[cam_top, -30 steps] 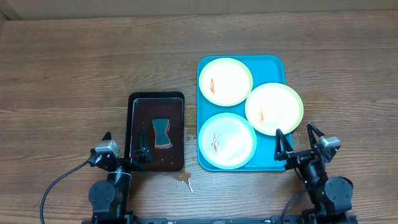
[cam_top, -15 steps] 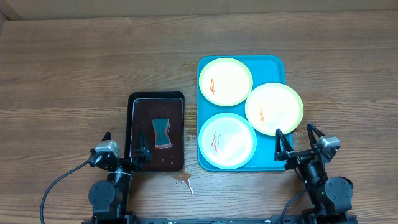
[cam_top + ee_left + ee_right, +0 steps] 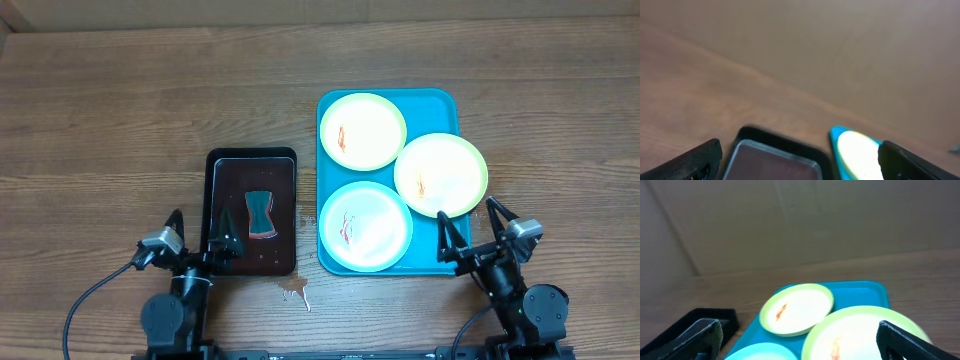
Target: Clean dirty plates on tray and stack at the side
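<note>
The right gripper will grab the blue-rimmed plate by its rim on the side nearest that gripper, so the sponge can clean the plate's smeared side.
The turquoise tray (image 3: 434, 106) lies right of centre and holds three plates with red sauce smears. A yellow-green plate (image 3: 362, 130) is at the far end, another yellow-green plate (image 3: 441, 174) overhangs the tray's right rim, and a white plate with a light-blue rim (image 3: 366, 226) is nearest. The right wrist view shows the tray (image 3: 860, 292), the far plate (image 3: 797, 308), the right plate (image 3: 855, 332) and an edge of the blue-rimmed plate (image 3: 765, 352). My right gripper (image 3: 472, 237) (image 3: 800, 337) is open and empty just in front of the tray. My left gripper (image 3: 202, 238) (image 3: 800, 162) is open and empty.
A smaller black tray (image 3: 225, 170) with a red-and-teal sponge (image 3: 261, 214) lies left of the turquoise tray, in front of my left gripper; it also shows in the left wrist view (image 3: 775, 155). A small spill mark (image 3: 295, 292) is on the wood table near the front.
Both grippers have shifted slightly; the left one has tilted a little to the left. The plates, trays and sponge have not moved.
</note>
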Tool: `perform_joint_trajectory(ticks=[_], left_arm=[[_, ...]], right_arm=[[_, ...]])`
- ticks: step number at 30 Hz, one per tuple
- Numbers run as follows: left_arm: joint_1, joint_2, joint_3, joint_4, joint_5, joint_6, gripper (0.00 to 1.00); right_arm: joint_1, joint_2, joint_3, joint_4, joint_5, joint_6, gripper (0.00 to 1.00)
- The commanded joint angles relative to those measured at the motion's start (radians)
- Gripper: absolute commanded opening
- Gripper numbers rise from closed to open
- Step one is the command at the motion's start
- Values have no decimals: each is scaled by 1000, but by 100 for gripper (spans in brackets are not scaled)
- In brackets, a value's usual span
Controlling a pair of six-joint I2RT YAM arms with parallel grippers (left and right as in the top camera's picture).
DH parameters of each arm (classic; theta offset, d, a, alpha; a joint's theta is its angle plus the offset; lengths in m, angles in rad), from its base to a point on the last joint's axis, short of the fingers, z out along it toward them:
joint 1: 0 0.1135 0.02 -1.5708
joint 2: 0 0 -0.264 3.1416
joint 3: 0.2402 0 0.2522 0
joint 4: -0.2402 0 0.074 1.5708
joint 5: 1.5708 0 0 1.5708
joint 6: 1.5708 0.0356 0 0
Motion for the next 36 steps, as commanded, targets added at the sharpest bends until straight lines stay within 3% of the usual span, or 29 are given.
perform_joint_trajectory(ticks=[1,8,14,22,27,29,36], left_arm=[[-2,-7,7,56,71,-30,100],[-2,45,236,-52,77,66,100],[-2,306,580,-286,143,173,100],[-2,747,1063,-685,301,200,100],[-2,956,1349,-986,337,217,100],[-2,997,1413,-1057,337,242,100],[-2,1046,1450,-1123,364,225,100]], right_arm=[[3,-5,-9,17,-140,-7,100],[3,0,107,5,-187,-8,100],[3,124,301,-67,-187,-12,100],[3,538,781,-460,-176,-24,100],[3,826,1109,-772,-164,-198,100],[3,904,1188,-838,-150,-240,100],[3,1088,1256,-868,-247,-138,100]])
